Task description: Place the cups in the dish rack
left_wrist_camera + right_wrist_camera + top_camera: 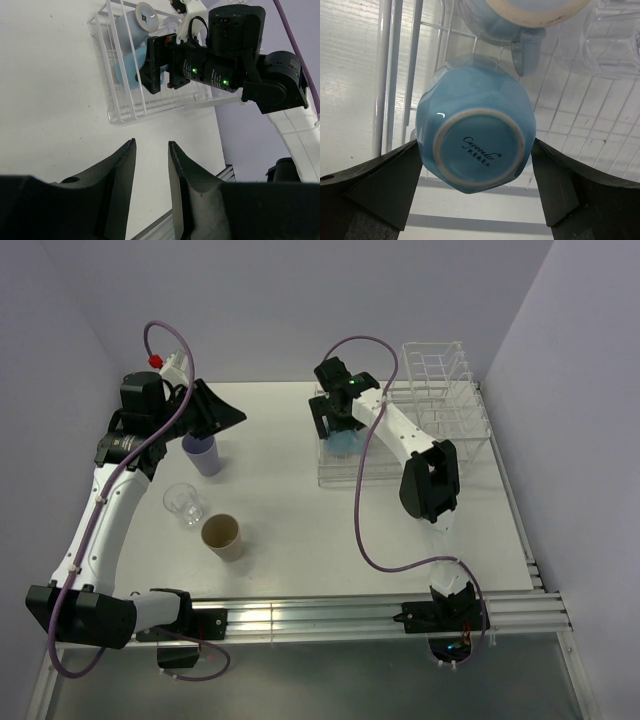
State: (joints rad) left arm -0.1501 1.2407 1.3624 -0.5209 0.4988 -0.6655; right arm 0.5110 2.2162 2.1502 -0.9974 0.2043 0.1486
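Note:
I should next grab the lavender tumbler by its rim (199, 444) with my left gripper, so its base end stays free for passing to my right gripper.
The white wire dish rack (440, 430) stands at the back right. My right gripper (340, 432) is over its near left corner, shut on an upturned light blue mug (475, 145), one finger on each side. A second light blue mug (520, 20) and a clear glass (615, 35) lie in the rack beyond it. My left gripper (232, 418) is open and empty, high above the lavender tumbler (203, 456). Another clear glass (183, 503) and the tan brown cup (223, 536) stand on the table in front of the tumbler.
The left wrist view looks across bare white table to the rack (125, 107) and the right gripper's black body (220, 55). Purple-grey walls close in on the table at the back and sides. A metal rail (380, 615) runs along the near edge.

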